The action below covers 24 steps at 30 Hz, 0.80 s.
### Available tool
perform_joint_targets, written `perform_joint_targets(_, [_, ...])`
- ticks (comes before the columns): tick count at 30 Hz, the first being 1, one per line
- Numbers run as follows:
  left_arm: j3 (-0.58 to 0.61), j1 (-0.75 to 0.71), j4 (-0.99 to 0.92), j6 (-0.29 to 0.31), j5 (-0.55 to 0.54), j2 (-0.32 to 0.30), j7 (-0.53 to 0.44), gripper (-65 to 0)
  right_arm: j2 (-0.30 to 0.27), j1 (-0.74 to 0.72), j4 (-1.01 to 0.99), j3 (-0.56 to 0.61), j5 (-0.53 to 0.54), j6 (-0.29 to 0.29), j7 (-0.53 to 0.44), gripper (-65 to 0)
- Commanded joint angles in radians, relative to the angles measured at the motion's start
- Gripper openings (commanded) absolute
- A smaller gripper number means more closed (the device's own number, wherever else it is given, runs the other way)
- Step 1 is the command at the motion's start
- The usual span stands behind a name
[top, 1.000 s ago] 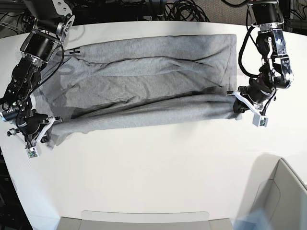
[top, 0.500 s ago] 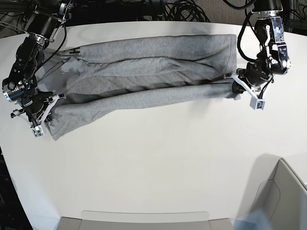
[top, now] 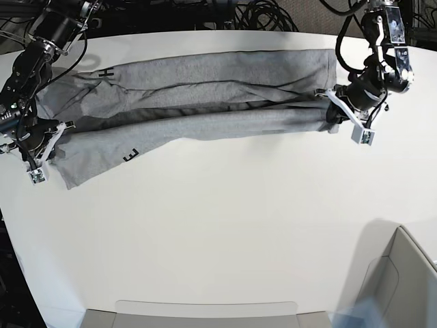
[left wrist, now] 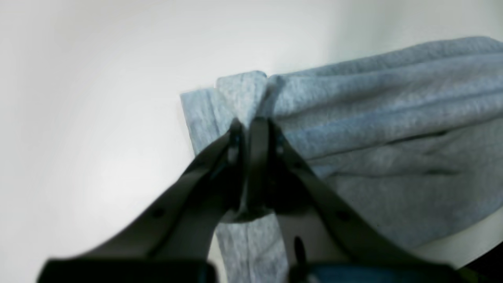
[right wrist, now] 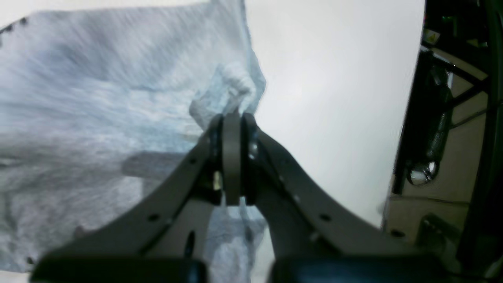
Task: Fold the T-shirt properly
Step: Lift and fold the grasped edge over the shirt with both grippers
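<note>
I need to keep holding the T-shirt until its pinched edge touches the lower layer, so I should move my right gripper about 5 cm back toward my base and about 3 cm down first, then let go. There is still a shadowed gap between the fingers of my right gripper and that layer.
The heather-grey T-shirt lies stretched across the far part of the white table, its near edge folded over toward the back. Black letters show at its left end. My left gripper is shut on the shirt's right corner; the left wrist view shows the fingertips pinching a fold of the cloth. My right gripper is shut on the shirt's left corner; the right wrist view shows the fingertips clamped on a bunched bit of fabric.
A grey bin stands at the near right corner and a flat grey tray edge runs along the front. Black cables lie behind the table's far edge.
Both grippers have carried the shirt's near edge toward the back, folding it over the rest. The strip is now narrower and black lettering has come into view at the left.
</note>
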<state>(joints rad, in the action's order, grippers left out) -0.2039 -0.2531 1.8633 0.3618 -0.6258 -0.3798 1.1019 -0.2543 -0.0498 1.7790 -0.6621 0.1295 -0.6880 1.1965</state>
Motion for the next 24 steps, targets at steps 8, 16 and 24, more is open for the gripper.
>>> perform_joint_targets(8, [-0.009,-0.093,0.022,-0.002,0.002,-0.011,-0.019,-65.0,-0.015,0.078,0.057,-0.031,-0.004,-0.01,-0.008,-65.0])
perform_joint_targets(16, [-0.009,-0.131,0.022,-0.002,0.002,-0.011,-0.022,-65.0,-0.009,0.124,0.063,-0.032,-0.009,-0.01,-0.01,-65.0])
perform_joint_targets(24, [-0.009,-0.133,0.016,-0.007,0.005,-0.011,-0.019,-65.0,-0.007,0.147,0.058,-0.031,-0.006,-0.01,-0.01,-65.0])
